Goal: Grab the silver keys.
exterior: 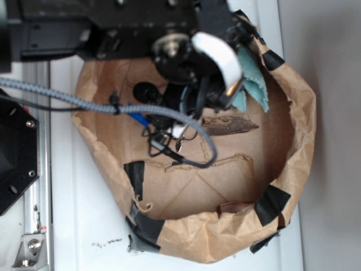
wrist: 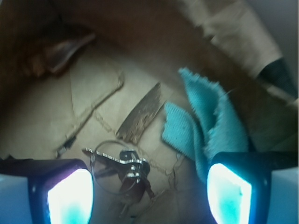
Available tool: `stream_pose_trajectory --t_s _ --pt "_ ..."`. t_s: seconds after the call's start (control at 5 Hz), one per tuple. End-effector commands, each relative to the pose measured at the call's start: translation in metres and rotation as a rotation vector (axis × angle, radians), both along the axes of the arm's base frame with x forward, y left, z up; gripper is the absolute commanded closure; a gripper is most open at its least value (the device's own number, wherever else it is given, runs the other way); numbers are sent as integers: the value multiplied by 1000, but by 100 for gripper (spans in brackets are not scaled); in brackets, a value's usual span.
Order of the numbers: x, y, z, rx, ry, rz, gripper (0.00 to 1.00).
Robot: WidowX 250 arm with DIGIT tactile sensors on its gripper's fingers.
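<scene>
The bunched metal heads of the silver keys hang on the thin ring (wrist: 95, 166), so my gripper should next pick the keys up by that ring. That will grab the silver keys.
The silver keys (wrist: 125, 167) lie fanned on a thin round ring on the floor of a brown paper bag (exterior: 293, 147). In the wrist view they sit between my two fingers, closer to the left finger (wrist: 70, 198) than to the right one (wrist: 229, 193). My gripper (wrist: 149, 196) is open and hangs above the keys without touching them. In the exterior view the arm reaches down into the bag and hides most of the keys (exterior: 181, 135); only a bit of ring and metal shows below the gripper (exterior: 186, 121).
A brown splintered wood sliver (wrist: 140, 114) lies just beyond the keys. A teal cloth scrap (wrist: 205, 123) lies right of it, reaching toward my right finger. The bag's crumpled walls (exterior: 192, 231), patched with black tape (exterior: 272, 204), ring the space. A grey cable (exterior: 84, 101) crosses the bag's left side.
</scene>
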State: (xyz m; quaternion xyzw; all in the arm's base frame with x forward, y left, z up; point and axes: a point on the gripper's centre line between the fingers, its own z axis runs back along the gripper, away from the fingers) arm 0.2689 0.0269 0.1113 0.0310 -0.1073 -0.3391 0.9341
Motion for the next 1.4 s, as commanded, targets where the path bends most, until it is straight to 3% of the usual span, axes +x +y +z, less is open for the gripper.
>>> stream_pose_trajectory --t_s 0.0,0.8,1.0,1.2 --pt "-2 -11 10 -45 -31 -105 0" --pt "-2 -11 10 -45 -31 -105 0" --pt "-10 -11 -18 0 -82 -156 0" --pt "-12 -9 -32 27 -64 -193 0"
